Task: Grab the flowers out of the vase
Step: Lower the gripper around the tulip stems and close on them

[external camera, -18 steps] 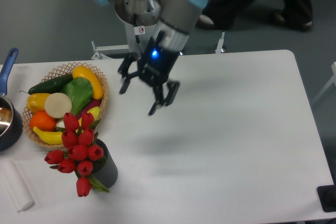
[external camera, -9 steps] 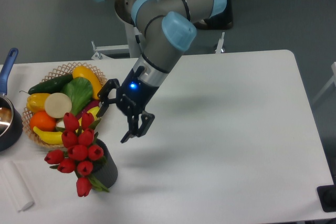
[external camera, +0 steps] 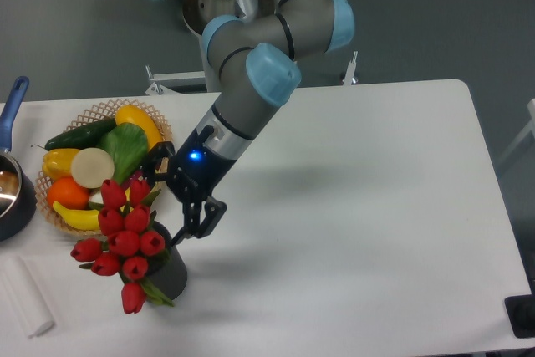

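My gripper grabs the stems below the red buds next, to lift the flowers (external camera: 122, 242) out of the vase (external camera: 170, 271).
The flowers (external camera: 122, 242), a bunch of red tulip buds with green leaves, stand in the dark grey ribbed vase (external camera: 170, 271) near the table's front left. My gripper (external camera: 167, 202) is open, its fingers spread on either side of the bunch's upper right part, just above the vase's mouth. One finger (external camera: 201, 218) shows to the right of the buds; the other is near the top buds by the basket. It holds nothing.
A wicker basket (external camera: 155, 119) of fruit and vegetables sits behind the flowers at left. A dark pan with a blue handle (external camera: 12, 99) is at the left edge. A white roll (external camera: 25, 301) lies at front left.
The gripper has moved down and to the left, from mid-table to right beside the flowers. It has stayed open. The flowers and vase have not moved.
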